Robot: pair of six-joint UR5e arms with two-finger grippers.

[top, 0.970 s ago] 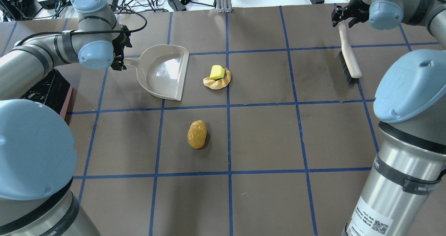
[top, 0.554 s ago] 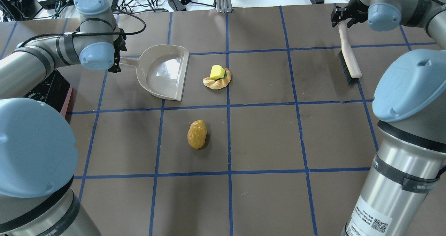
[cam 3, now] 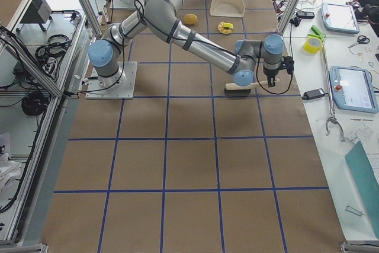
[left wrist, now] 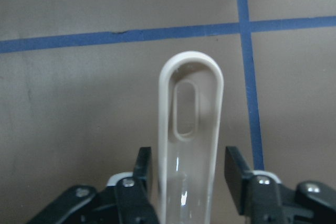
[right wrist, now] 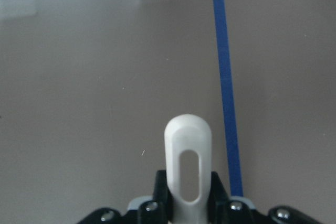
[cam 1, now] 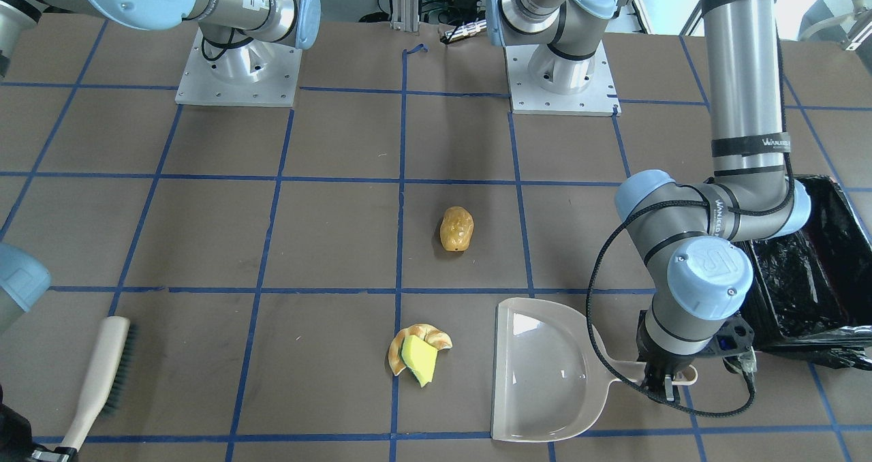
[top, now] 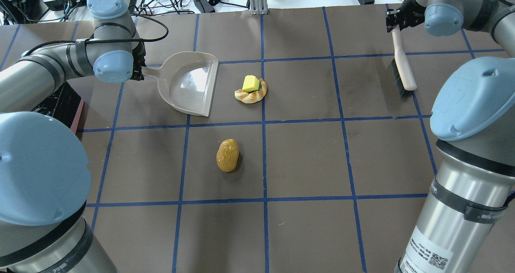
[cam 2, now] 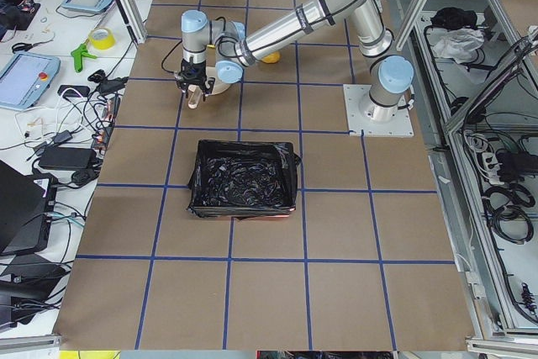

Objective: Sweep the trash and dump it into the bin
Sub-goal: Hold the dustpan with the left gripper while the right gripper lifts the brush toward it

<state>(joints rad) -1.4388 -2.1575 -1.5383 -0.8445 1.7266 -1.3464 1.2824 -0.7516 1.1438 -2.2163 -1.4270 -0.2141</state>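
Note:
The beige dustpan has to catch the swept trash and dump it into the bin (cam 1: 804, 271). My left gripper should grab the dustpan by its handle (cam 1: 630, 371) next.
The trash lies on the brown table: a golden-brown potato lump (top: 227, 155), and a tan croissant (top: 252, 96) with a yellow-green wedge (top: 250, 83) on top of it. A beige dustpan (top: 189, 83) lies left of the croissant, mouth facing it. My left gripper (left wrist: 188, 162) is open, its fingers straddling the dustpan handle (left wrist: 190, 129) with small gaps on both sides. At the far right, my right gripper (right wrist: 189, 182) is shut on the end of the cream brush (top: 402, 67), which lies on the table. The bin (cam 1: 804, 271), lined with a black bag, stands just behind my left arm.
Blue tape lines grid the table. Both arm bases (cam 1: 238, 67) are bolted at the robot's side. Cables, tablets and tools (cam 3: 349, 87) lie beyond the far table edge. The potato lump sits about one grid square from the dustpan.
My left gripper has shifted slightly onto the dustpan handle. My right gripper's fingers have narrowed around the brush handle. Trash, dustpan and brush have not moved.

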